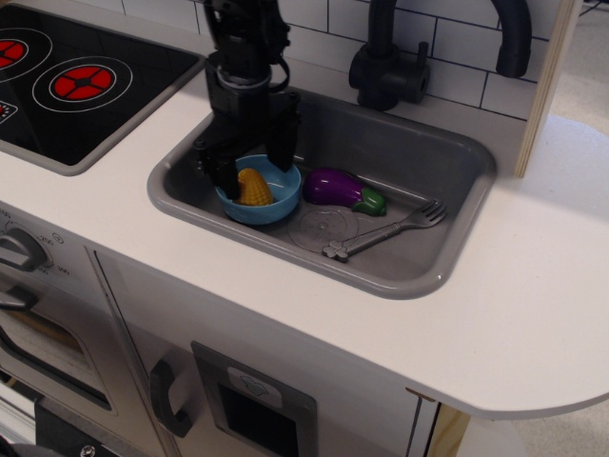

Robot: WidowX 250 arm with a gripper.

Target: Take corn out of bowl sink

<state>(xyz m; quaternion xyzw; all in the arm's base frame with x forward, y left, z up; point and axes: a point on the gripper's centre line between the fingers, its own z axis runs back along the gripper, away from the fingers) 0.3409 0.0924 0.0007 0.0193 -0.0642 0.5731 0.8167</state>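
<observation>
The robot's gripper next needs to grab the corn by its kernel-covered body (253,188) to take the yellow-orange corn out of the light-blue bowl (264,208).
The yellow-orange corn (253,188) lies in the light-blue bowl (264,208) at the left of the grey sink (447,252). My black gripper (253,169) hangs over the bowl, open, with one finger on each side of the corn. The left finger (225,177) is at the bowl's left rim and the right finger (285,149) is at its back right rim. I cannot tell whether the fingers touch the corn.
A purple eggplant (341,188) lies right of the bowl. A grey fork (385,229) and the round drain disc (323,228) are on the sink floor. A black tap (385,67) stands behind the sink. The black stovetop (67,81) is at left.
</observation>
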